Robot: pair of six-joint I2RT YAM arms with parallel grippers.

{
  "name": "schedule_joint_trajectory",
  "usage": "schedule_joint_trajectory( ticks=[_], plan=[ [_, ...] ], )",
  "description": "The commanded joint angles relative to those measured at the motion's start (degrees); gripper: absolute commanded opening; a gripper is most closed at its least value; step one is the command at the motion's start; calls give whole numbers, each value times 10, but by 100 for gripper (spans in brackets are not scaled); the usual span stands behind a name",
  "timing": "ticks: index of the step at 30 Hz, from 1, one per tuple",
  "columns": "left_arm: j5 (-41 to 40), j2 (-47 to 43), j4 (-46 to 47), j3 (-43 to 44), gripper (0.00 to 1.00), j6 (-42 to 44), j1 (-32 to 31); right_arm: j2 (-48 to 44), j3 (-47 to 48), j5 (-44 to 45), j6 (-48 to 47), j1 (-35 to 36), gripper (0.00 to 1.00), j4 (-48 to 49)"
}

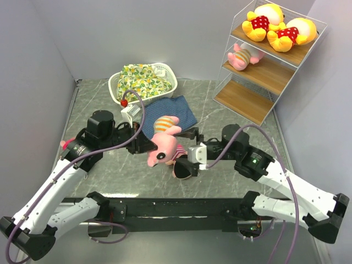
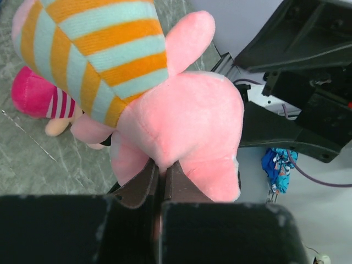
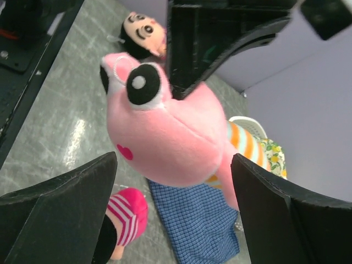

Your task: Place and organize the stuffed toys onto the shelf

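The piglet's head is still too far in for my right gripper to close, since my fingertips stop at its near edge and would miss, so it needs to first move about 3 cm to the left and about 2 cm down.
My left gripper (image 1: 147, 144) is shut on a pink striped piglet (image 1: 163, 137) and holds it above the table; in the left wrist view the fingers (image 2: 144, 184) pinch its pink head (image 2: 181, 121). My right gripper (image 1: 185, 152) is open, and the piglet's head (image 3: 165, 137) hangs just beyond its fingertips, not yet between its jaws. A black-haired doll (image 1: 180, 153) in pink clothes lies on the table under the piglet; it also shows in the right wrist view (image 3: 126, 217). Another doll's face (image 3: 144, 30) shows farther off. On the shelf (image 1: 250, 102), two yellow bears (image 1: 278, 27) lie on the top board and a second piglet (image 1: 243, 56) on the middle board.
A blue folded cloth (image 1: 179, 110) lies behind the piglet. A white basket (image 1: 166, 71) holding a floral bundle (image 1: 140, 81) stands at the back. A pink bit (image 1: 66, 144) shows beside the left arm. Grey walls close in on both sides.
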Motion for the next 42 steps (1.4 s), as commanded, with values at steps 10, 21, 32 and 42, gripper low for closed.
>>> schedule_joint_trajectory(
  ticks=[10,21,32,42],
  plan=[
    [57,-25,35,3,1,3,-2,58,52,105,-40,101,76,-38],
    [76,-19,68,-5,1,-23,-2,63,22,135,-4,130,0,17],
    [-84,14,11,97,88,36,-2,35,-11,131,184,131,0,116],
    [-258,-43,78,130,96,105,-1,42,81,272,505,104,0,42]
  ],
)
